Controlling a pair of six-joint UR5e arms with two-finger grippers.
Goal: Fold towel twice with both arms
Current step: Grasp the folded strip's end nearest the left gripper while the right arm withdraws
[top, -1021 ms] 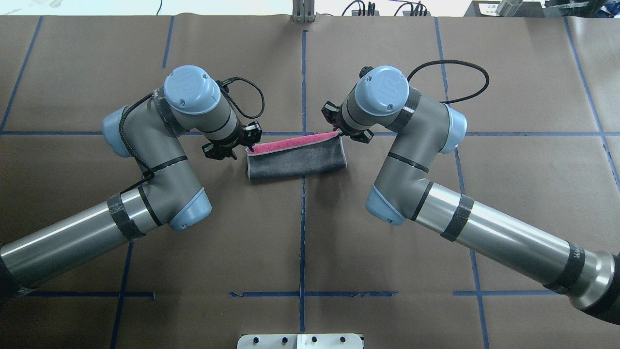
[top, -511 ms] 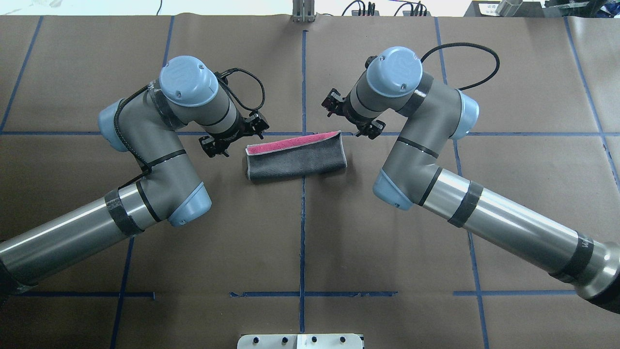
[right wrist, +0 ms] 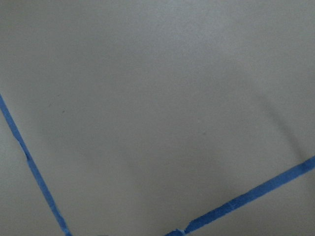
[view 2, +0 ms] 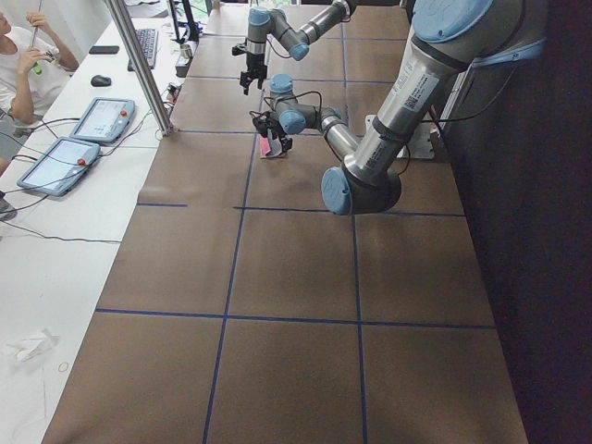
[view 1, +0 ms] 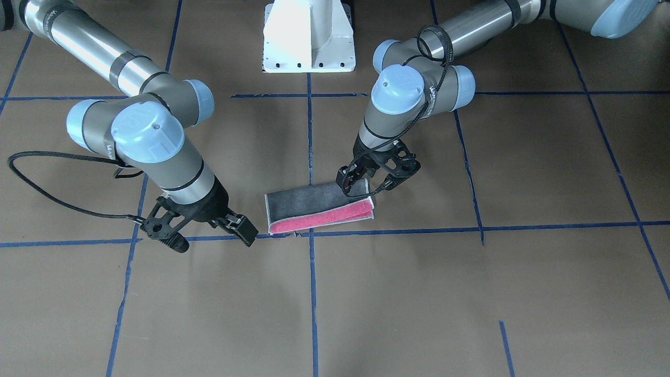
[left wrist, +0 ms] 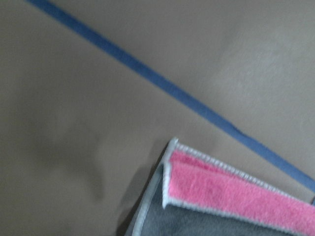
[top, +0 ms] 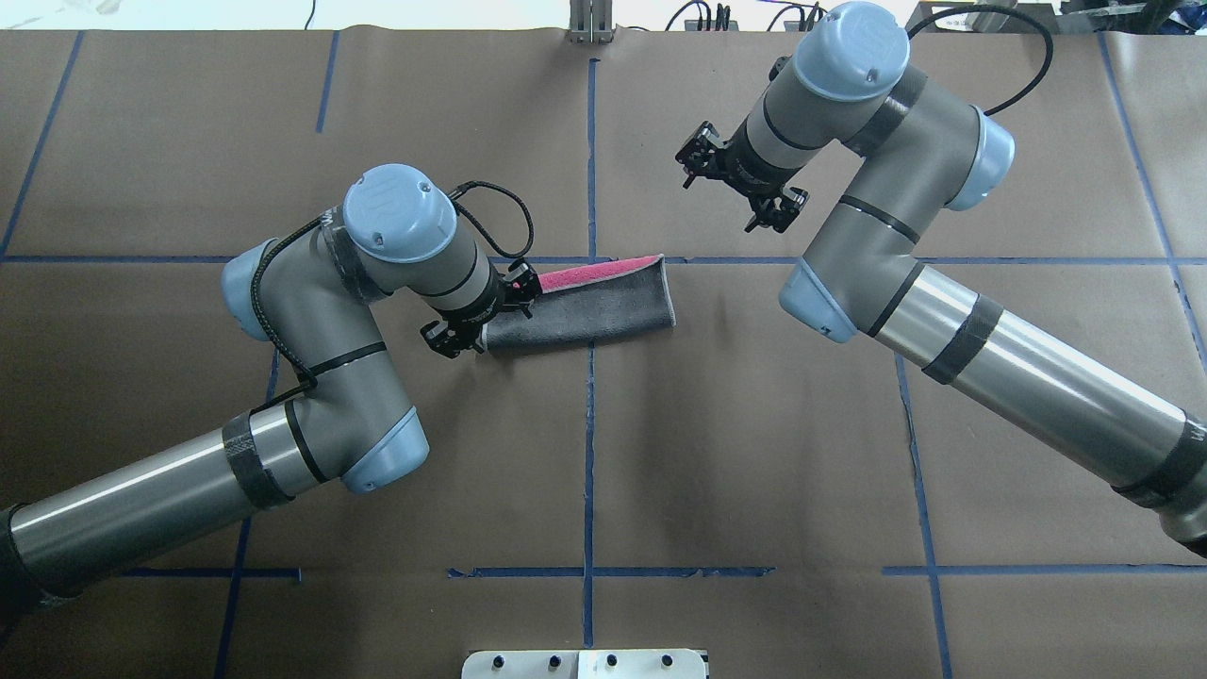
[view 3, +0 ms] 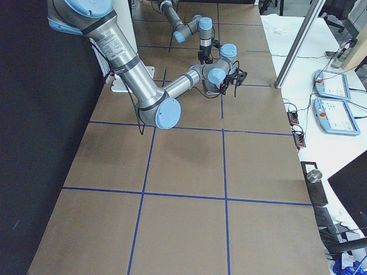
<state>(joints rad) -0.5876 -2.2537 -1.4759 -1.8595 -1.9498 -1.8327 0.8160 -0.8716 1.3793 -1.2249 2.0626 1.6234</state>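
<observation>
I need to grab the towel by its short stitched edge [view 1: 369,198] [left wrist: 154,185] with my left gripper next, to fold the towel a second time.
The towel [top: 594,309] lies folded once at the table's middle, dark grey face up, with a pink strip [view 1: 324,217] along its far edge. My left gripper [top: 483,313] is open and sits low over the towel's left end, one finger on each side of that short edge [view 1: 362,187]. The left wrist view shows the towel's corner [left wrist: 216,196] with its whitish border close below. My right gripper [top: 735,187] is open and empty, raised and away from the towel's right end [view 1: 212,242]. The right wrist view shows only paper and tape.
Brown paper with blue tape lines [top: 589,453] covers the table. The white pedestal base [view 1: 309,36] stands at the robot's side. A metal post [top: 589,24] stands at the far edge. Tablets [view 2: 100,118] lie on a side table by an operator.
Both grippers let go of the towel's far corners. The right gripper rose and moved away to the far right. The left gripper swung over the towel's left end.
</observation>
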